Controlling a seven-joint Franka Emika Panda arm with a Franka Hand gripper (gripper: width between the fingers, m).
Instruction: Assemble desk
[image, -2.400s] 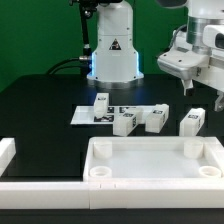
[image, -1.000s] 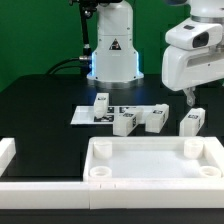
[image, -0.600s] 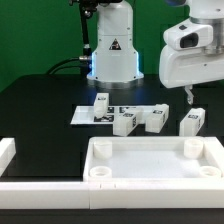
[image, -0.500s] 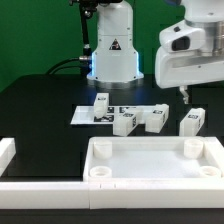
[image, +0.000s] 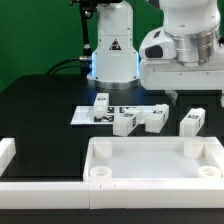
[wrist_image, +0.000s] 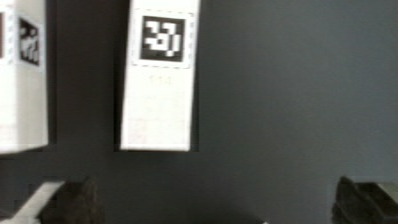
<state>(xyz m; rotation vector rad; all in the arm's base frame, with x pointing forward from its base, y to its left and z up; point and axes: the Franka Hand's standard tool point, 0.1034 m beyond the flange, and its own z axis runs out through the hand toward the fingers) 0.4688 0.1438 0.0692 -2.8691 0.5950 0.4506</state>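
My fingers would miss the white leg (wrist_image: 157, 100) if they closed now. They should first be lowered about 5 cm and moved about 3 cm across, over the leg.
The desk's white rimmed tabletop (image: 150, 162) lies at the front with round sockets in its corners. Four short white tagged legs lie behind it: one (image: 101, 106), one (image: 124, 121), one (image: 157, 118) and one (image: 190, 121) furthest to the exterior view's right. My gripper (image: 196, 98) hangs above the two right-hand legs, open and empty. In the wrist view one leg (wrist_image: 159, 75) lies lengthwise on the black table, and another (wrist_image: 22, 80) shows at the picture's edge. My gripper (wrist_image: 217, 205) is spread wide, with dark fingertips (wrist_image: 63, 203) and nothing between them.
The marker board (image: 85, 115) lies flat under the left-hand legs. Low white border walls (image: 38, 189) run along the front and the exterior view's left (image: 6, 153). The arm's base (image: 113, 50) stands at the back.
The gripper has swung and moved toward the exterior view's left, from beside the rightmost leg to above the right-hand legs. The legs and tabletop have not moved.
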